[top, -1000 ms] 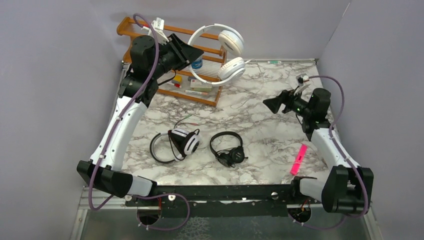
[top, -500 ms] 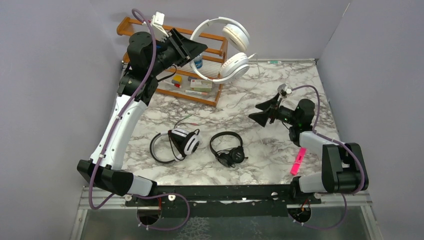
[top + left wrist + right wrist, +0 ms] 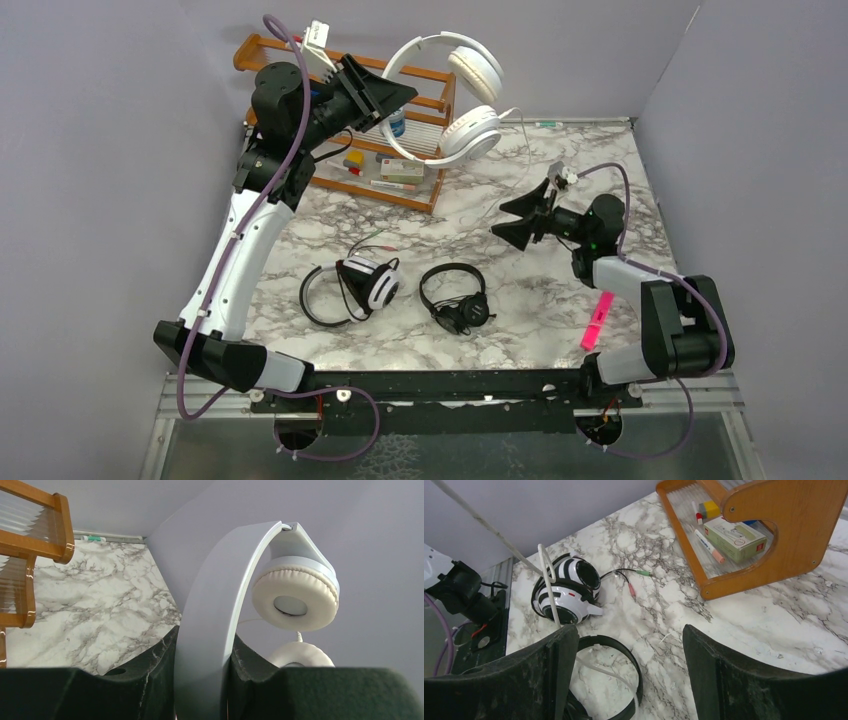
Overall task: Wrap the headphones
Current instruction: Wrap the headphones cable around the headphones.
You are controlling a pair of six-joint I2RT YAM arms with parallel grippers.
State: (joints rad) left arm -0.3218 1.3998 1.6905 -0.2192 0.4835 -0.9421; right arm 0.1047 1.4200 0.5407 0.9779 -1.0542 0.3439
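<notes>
The right gripper grabs the white cord by its hanging part (image 3: 553, 602) next, which leaves the white headphones free to be wrapped.
My left gripper (image 3: 385, 97) is shut on the headband of the all-white headphones (image 3: 463, 95) and holds them high over the wooden rack; the band (image 3: 220, 610) sits between the fingers. Their thin white cord (image 3: 518, 160) hangs down to the table. My right gripper (image 3: 512, 218) is open and empty, low over the table right of centre; the white cord (image 3: 549, 585) runs past its left finger. The white headphones with black pads (image 3: 370, 283) and the small black headphones (image 3: 455, 295) lie on the table in front, also in the right wrist view (image 3: 566, 590), (image 3: 616, 670).
A wooden rack (image 3: 400, 180) with small boxes and pens stands at the back left. A pink marker (image 3: 596, 318) lies near the right arm's base. Grey walls close in the back and both sides.
My right gripper swung left and lower toward the hanging white cord. My left gripper lifted the white headphones slightly up and to the right.
</notes>
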